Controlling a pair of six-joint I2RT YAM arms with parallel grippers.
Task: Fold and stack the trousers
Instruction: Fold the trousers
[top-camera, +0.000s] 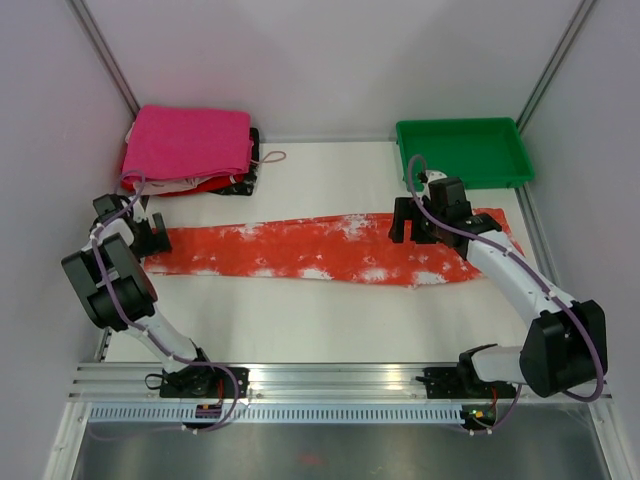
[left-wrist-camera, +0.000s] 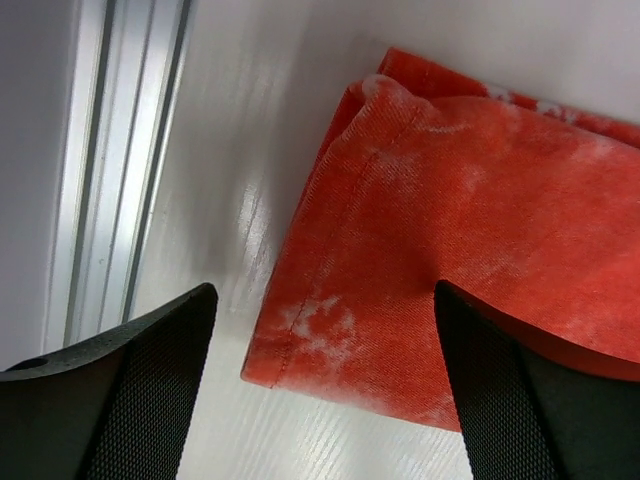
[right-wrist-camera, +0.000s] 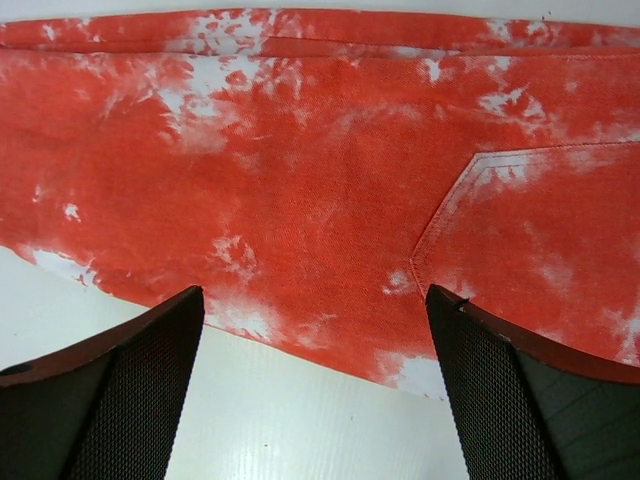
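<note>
The cuff corner isn't ready to be closed on yet: my left gripper needs to go lower first, because the left wrist view shows a soft shadow ahead of its fingers.
Red trousers with white bleached patches (top-camera: 320, 250) lie folded lengthwise, stretched left to right across the white table. My left gripper (top-camera: 140, 232) is open and hovers over the leg cuff at the left end; the cuff corner (left-wrist-camera: 300, 340) lies between its fingers (left-wrist-camera: 140, 390). My right gripper (top-camera: 410, 222) is open over the waist end, with the near edge of the cloth and a back pocket (right-wrist-camera: 540, 230) below its fingers (right-wrist-camera: 500, 390). Neither gripper holds anything. A stack of folded trousers, pink on top (top-camera: 190, 145), sits at the back left.
A green tray (top-camera: 465, 150) stands at the back right. A metal rail (left-wrist-camera: 110, 170) runs along the table's left edge beside the cuff. White walls close in on both sides.
</note>
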